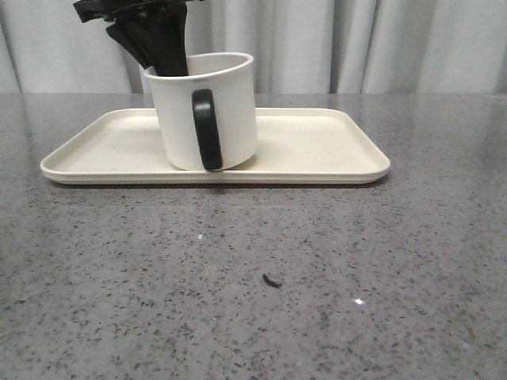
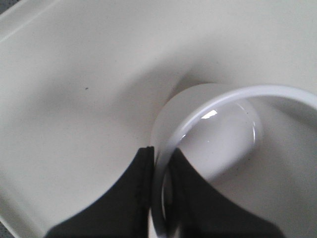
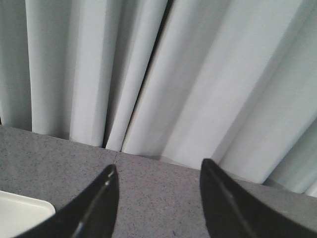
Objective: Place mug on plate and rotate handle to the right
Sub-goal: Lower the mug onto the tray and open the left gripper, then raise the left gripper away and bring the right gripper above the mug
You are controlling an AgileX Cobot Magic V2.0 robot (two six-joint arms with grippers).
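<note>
The white mug is slightly tilted, but its base is down inside the edges of the cream plate, so the mug would settle upright and my left gripper should open its fingers.
The white mug [image 1: 207,111] is slightly tilted on the cream plate [image 1: 317,146], left of its middle. Its black handle [image 1: 207,131] faces the camera; the face print is hidden. My left gripper [image 1: 162,57] comes down from above and is shut on the mug's far left rim, one finger inside, one outside. The left wrist view shows the rim [image 2: 208,104] pinched between the fingertips [image 2: 141,173], with the plate [image 2: 74,89] beneath. My right gripper [image 3: 158,171] is open and empty over the grey table, out of the front view.
The grey speckled table [image 1: 253,277] runs in front of the plate, with a small dark speck [image 1: 272,280]. A pale curtain [image 1: 356,39] hangs behind. A plate corner [image 3: 20,210] shows in the right wrist view.
</note>
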